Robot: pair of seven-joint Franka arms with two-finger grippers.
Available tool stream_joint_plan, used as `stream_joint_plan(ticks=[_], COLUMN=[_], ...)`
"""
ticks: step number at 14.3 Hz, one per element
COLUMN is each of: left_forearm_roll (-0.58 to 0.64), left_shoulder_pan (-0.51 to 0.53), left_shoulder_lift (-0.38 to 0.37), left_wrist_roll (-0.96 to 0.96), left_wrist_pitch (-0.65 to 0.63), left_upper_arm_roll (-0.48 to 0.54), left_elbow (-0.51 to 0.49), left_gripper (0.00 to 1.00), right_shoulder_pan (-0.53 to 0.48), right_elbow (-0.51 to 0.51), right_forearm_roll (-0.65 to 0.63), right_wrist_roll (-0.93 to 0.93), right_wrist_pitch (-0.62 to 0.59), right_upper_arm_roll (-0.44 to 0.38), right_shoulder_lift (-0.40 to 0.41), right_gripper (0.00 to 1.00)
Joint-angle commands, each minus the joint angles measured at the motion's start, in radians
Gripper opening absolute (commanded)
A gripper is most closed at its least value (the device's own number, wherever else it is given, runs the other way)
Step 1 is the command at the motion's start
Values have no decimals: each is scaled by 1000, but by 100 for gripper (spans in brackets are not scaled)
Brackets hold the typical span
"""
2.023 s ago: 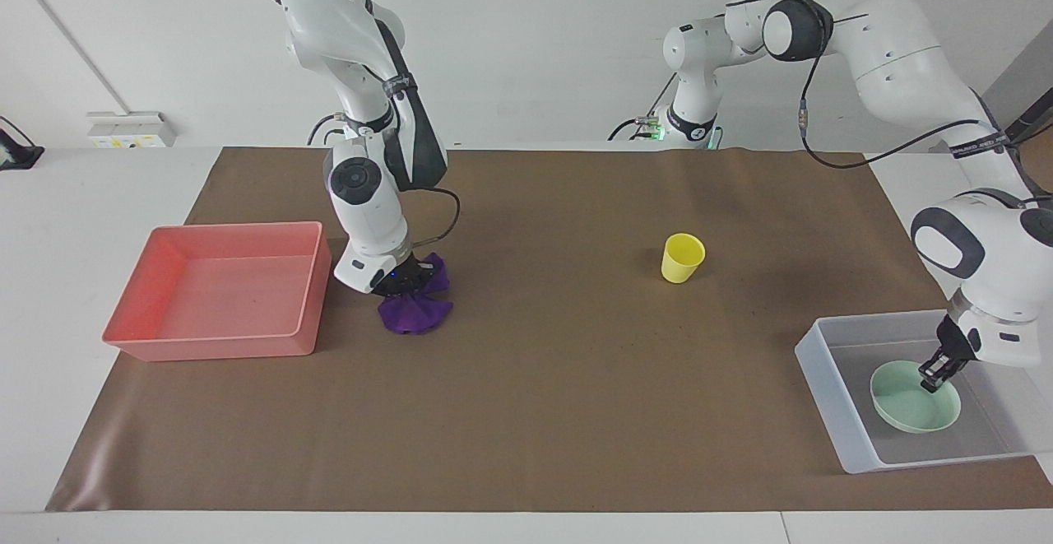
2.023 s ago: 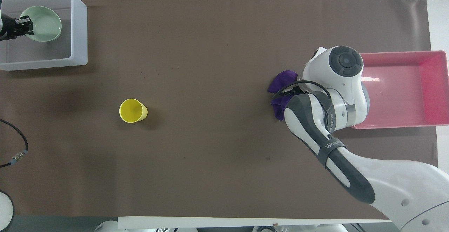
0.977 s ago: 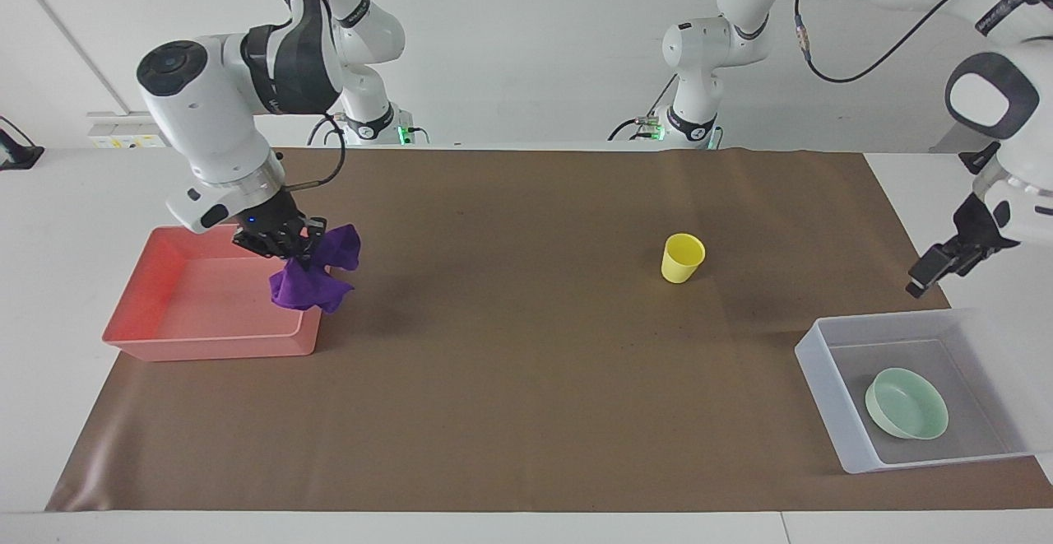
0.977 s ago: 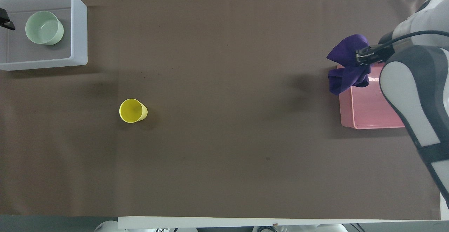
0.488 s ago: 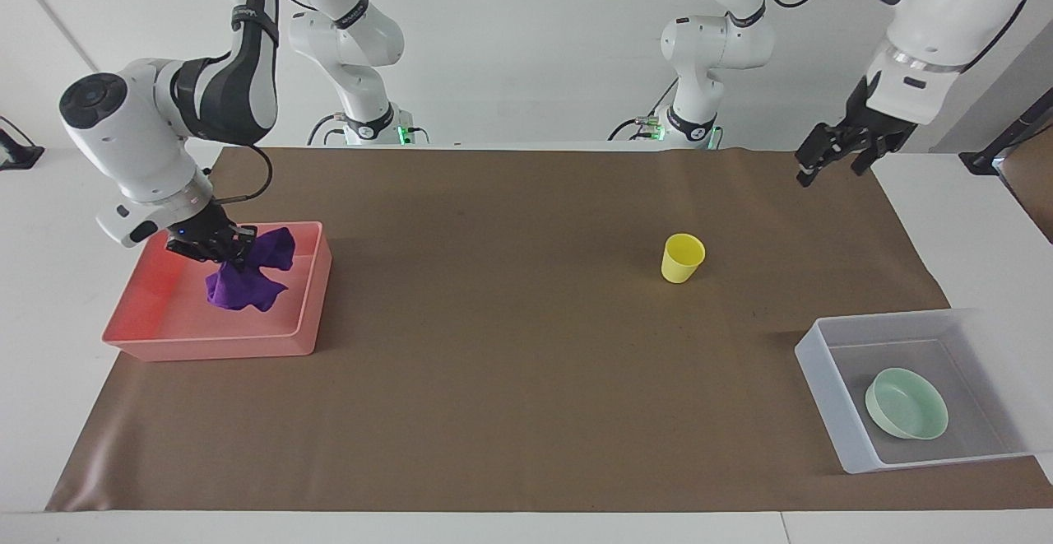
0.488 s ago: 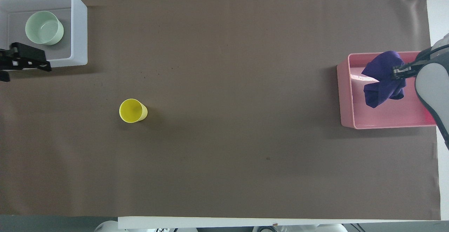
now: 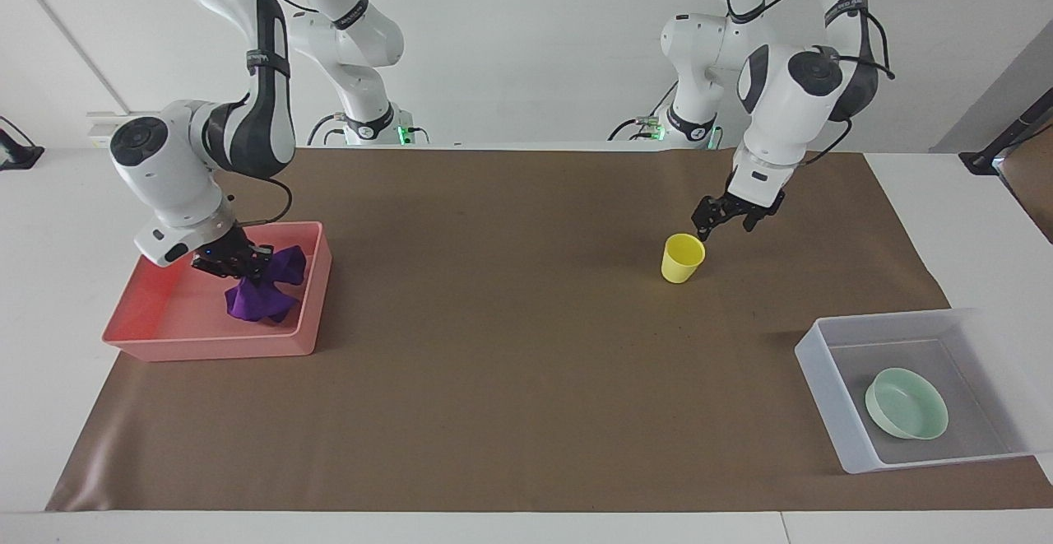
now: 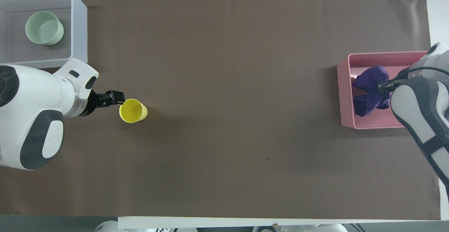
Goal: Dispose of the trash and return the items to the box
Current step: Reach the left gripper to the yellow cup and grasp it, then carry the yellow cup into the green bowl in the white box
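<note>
To return the yellow cup to the translucent box, my left gripper will next pinch the cup by its rim.
The purple cloth trash (image 7: 259,295) sits low inside the pink tray (image 7: 177,318), at its end nearer the table's middle. My right gripper (image 7: 238,266) is down in the tray and still shut on the cloth (image 8: 368,91). The yellow cup (image 7: 682,258) stands upright on the brown mat. My left gripper (image 7: 725,216) is open and hovers just beside the cup's rim (image 8: 132,110), toward the left arm's end, not around it. The mint-green bowl (image 7: 906,402) lies in the translucent box (image 7: 814,363).
The box (image 8: 79,25) stands at the left arm's end of the table, farther from the robots than the cup. The pink tray (image 8: 345,95) is at the right arm's end. A brown mat (image 7: 510,379) covers the table between them.
My right gripper lifted the cloth off the mat, carried it over the pink tray and lowered it inside. My left gripper let go of the bowl in the box, rose, and swung to the cup.
</note>
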Motion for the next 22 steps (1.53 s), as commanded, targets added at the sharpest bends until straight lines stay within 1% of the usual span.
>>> stream_joint_plan(ticks=[1,2,3,4,5,6,7,9,10,11,12,13,14,15,16,17,18,19,20,21,22], left_forearm_roll=[13,13,13,13,13,13,13,13,13,13,13,13,10,7,5,3,0,3,2,-1,-1], left_shoulder_pan=[-23,-25,-31,-41,-49,-51,-51,-51,-51,-51,-49,-39,-28,1,61,110,189,264,323,365,401], left_shoulder_lift=[5,16,31,48,63,74,79,80,86,92,92,89,92,118,191,264,322,353,387,423,466], left_wrist_roll=[-21,-21,-36,-75,-91,-99,-97,-97,-100,-103,-103,-103,-100,-99,-94,-93,-81,-49,31,97,113], left_wrist_pitch=[69,99,138,165,184,199,207,205,190,163,97,-2,-123,-234,-352,-421,-437,-425,-381,-300,-222], left_upper_arm_roll=[12,12,12,12,12,12,12,12,14,14,14,14,23,26,26,26,26,24,24,26,26], left_elbow=[-67,-84,-98,-106,-107,-107,-107,-103,-86,-49,3,93,209,339,509,663,771,802,819,833,833], left_gripper=[100,98,72,29,11,0,0,0,0,0,0,0,0,0,0,0,0,0,0,0,0], right_shoulder_pan=[-17,-17,-17,-17,-17,-17,-8,8,38,67,84,103,127,143,161,175,178,180,187,192,195], right_elbow=[-30,-29,-27,-21,-18,-7,13,95,140,183,226,279,331,362,382,395,407,422,430,429,424], right_forearm_roll=[-8,-8,-8,-8,-8,-8,-8,1,3,3,3,1,3,1,0,-4,-5,-5,-7,-7,-5], right_wrist_roll=[-28,-28,-31,-45,-54,-53,-44,-30,-10,14,43,76,103,132,165,180,180,182,180,174,171], right_wrist_pitch=[37,34,28,21,18,12,-9,-112,-159,-213,-274,-346,-411,-452,-481,-505,-537,-570,-598,-617,-638], right_upper_arm_roll=[12,12,12,12,12,13,13,22,22,22,22,22,22,22,22,22,22,24,24,24,24], right_shoulder_lift=[1,1,1,1,1,-3,-11,-11,-5,-3,-2,4,20,21,18,9,3,-9,-25,-45,-66], right_gripper=[13,15,33,52,64,79,86,93,95,95,95,95,95,95,95,95,95,95,95,99,99])
